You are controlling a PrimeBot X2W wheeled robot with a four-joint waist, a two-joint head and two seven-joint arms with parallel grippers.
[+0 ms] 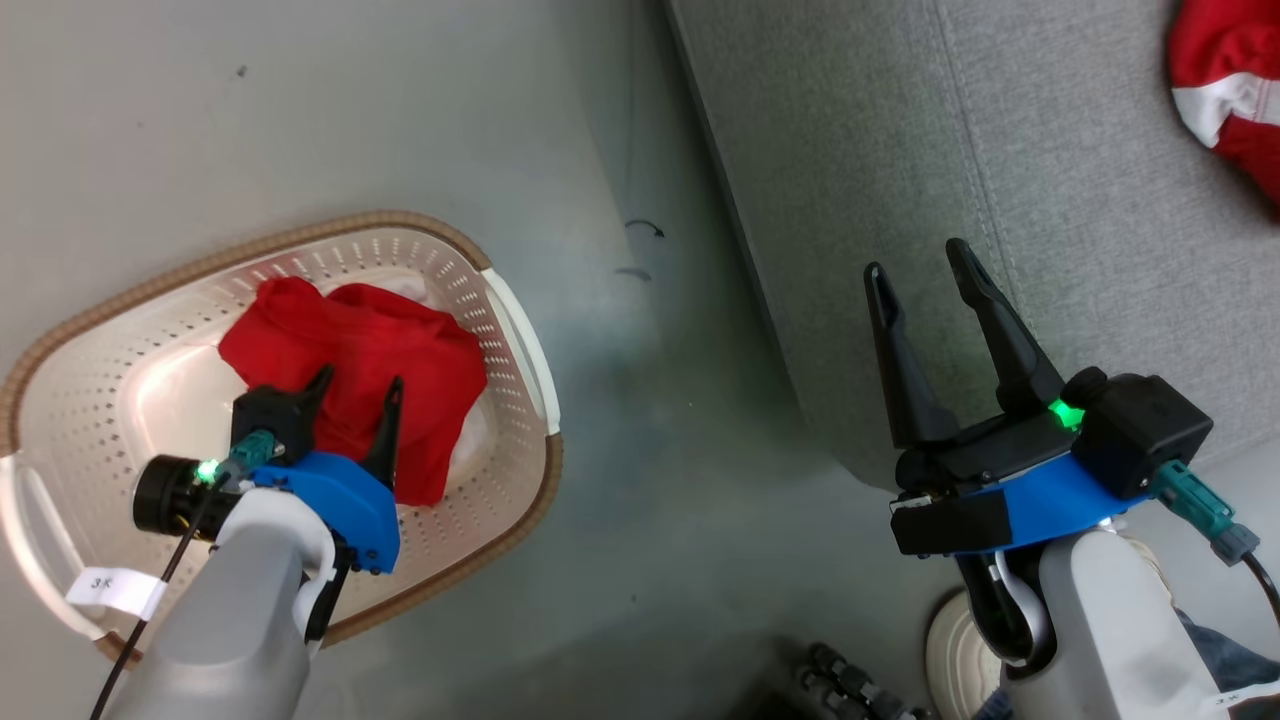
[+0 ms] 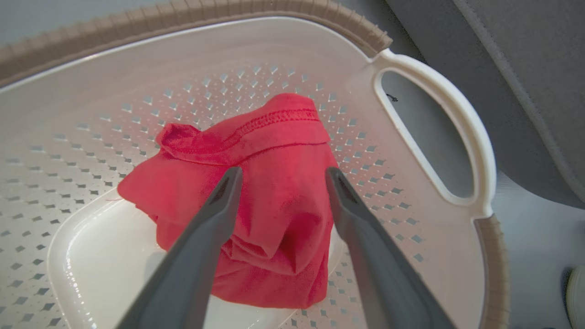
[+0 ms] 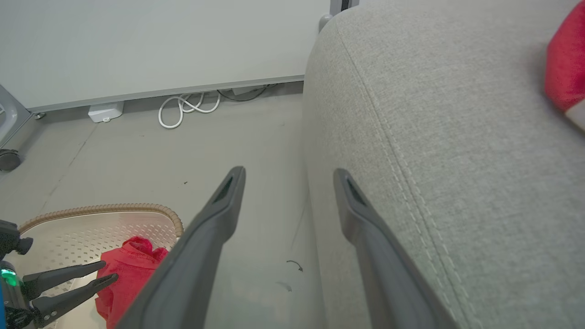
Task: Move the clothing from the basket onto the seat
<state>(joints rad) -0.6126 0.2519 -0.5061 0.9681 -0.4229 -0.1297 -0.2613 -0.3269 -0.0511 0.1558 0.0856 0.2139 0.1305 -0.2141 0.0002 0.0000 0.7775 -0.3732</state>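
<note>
I should grip the plain red garment next with my left gripper, by the raised fold below the garment's stitched band, because the rest of the garment lies slack [image 1: 429, 446] in the basket.
A plain red garment [image 1: 365, 370] lies crumpled in the cream perforated basket [image 1: 110, 330] on the floor. My left gripper [image 1: 357, 385] hangs open just above it, one finger over the middle of the cloth [image 2: 274, 205] and the other at its right edge in the left wrist view. The basket's brown rim and white handle [image 2: 438, 123] curve around it. The second red garment with a white band [image 1: 1225, 85] rests on the grey seat [image 1: 1000, 150] at the far right. My right gripper [image 1: 920, 260] is open and empty over the seat's front edge [image 3: 434, 160].
Grey floor [image 1: 640, 420] separates basket and seat. A white cable [image 3: 183, 107] and a small white box [image 3: 106, 112] lie by the far wall. A caster wheel [image 3: 8, 160] stands at the left. My left gripper [image 3: 105, 270] and basket rim [image 3: 100, 210] appear in the right wrist view.
</note>
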